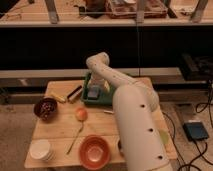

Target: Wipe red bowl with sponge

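The robot will grab the sponge by one end with its gripper, to wipe the red bowl (pixel 95 151).
The red bowl (pixel 95 151) stands at the table's front edge, wide and orange-red with a paler inside. Far from it, the small grey-blue sponge (pixel 93 92) lies in a green tray (pixel 103 99) at the back of the table. My white arm reaches from the lower right, bends at an elbow high over the tray and comes down again. My gripper (pixel 97 83) hangs open just above the sponge and holds nothing. The arm hides the tray's right part.
A dark maroon bowl (pixel 45 108) of brown bits sits at the left and a white bowl (pixel 40 149) at the front left corner. An orange ball (pixel 81 114), a thin metal spoon (pixel 75 138), a dark bar (pixel 75 93) and a yellow piece (pixel 58 97) lie between. Shelving rises behind the table.
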Robot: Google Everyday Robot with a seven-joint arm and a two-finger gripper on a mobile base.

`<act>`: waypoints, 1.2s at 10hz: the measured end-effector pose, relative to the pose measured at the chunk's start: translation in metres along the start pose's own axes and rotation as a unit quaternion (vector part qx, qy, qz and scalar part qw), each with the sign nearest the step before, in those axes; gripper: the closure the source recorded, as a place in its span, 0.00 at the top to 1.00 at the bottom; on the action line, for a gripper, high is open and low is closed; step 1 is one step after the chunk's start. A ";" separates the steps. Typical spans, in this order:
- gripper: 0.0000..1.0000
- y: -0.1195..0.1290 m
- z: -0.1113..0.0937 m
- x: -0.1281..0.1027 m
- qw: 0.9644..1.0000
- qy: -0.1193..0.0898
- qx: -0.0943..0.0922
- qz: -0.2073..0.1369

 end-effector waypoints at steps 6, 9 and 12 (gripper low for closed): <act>0.78 0.001 0.016 -0.006 0.999 -0.006 -0.037 -0.004; 0.50 0.003 0.015 -0.005 0.999 -0.006 -0.039 0.008; 0.20 0.001 0.010 -0.005 1.000 -0.008 -0.024 0.017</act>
